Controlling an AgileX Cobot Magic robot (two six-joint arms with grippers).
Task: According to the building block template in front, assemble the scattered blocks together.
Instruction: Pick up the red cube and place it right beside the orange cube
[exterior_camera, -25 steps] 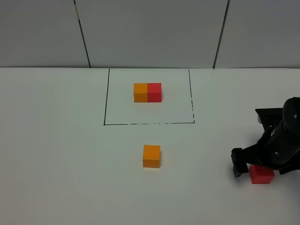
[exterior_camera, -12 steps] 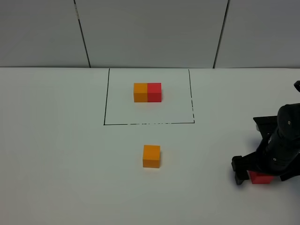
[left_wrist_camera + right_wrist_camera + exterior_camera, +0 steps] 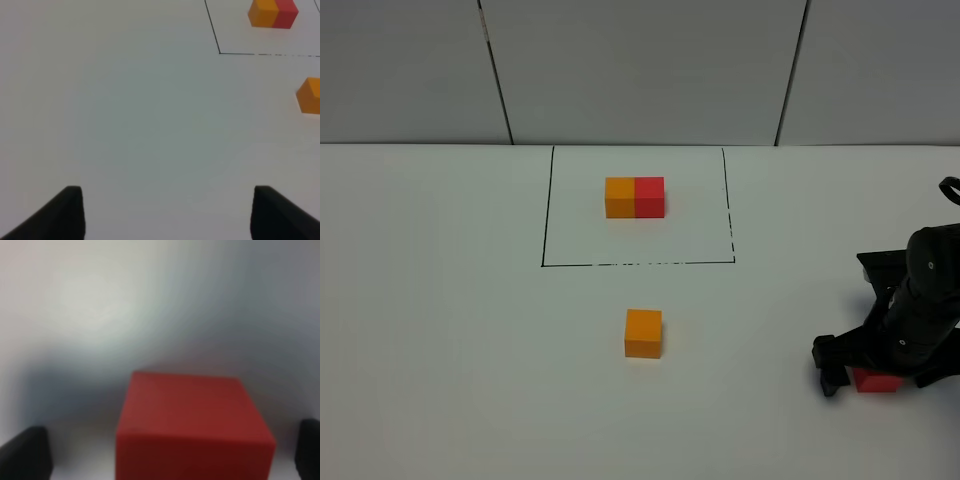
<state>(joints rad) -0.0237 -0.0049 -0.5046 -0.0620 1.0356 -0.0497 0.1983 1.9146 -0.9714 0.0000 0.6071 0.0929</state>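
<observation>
I should close my right gripper on the red cube [image 3: 876, 380] [image 3: 192, 425] now, as my fingers are on both sides of it, level with its lower edge at the table. Closing now would hold it.
The template, an orange-red bar [image 3: 634, 197], lies inside a thin black drawn rectangle [image 3: 545, 210] at the back middle; it also shows in the left wrist view [image 3: 273, 13]. The loose orange cube [image 3: 643, 333] sits in front of the rectangle and shows in the left wrist view [image 3: 310, 95]. The loose red cube [image 3: 876, 380] sits at the front right, mostly hidden under my right gripper [image 3: 872, 376]. In the right wrist view the red cube [image 3: 192, 425] lies between the open fingertips [image 3: 25, 455], with gaps on both sides. My left gripper [image 3: 167, 215] is open and empty over bare table.
The white table [image 3: 450, 330] runs back to a grey panelled wall [image 3: 640, 70]. The right arm [image 3: 920, 310] stands at the table's right edge.
My right gripper has come down over the red cube and shifted slightly toward the front, so less of the cube shows. The orange cube and the template have not moved.
</observation>
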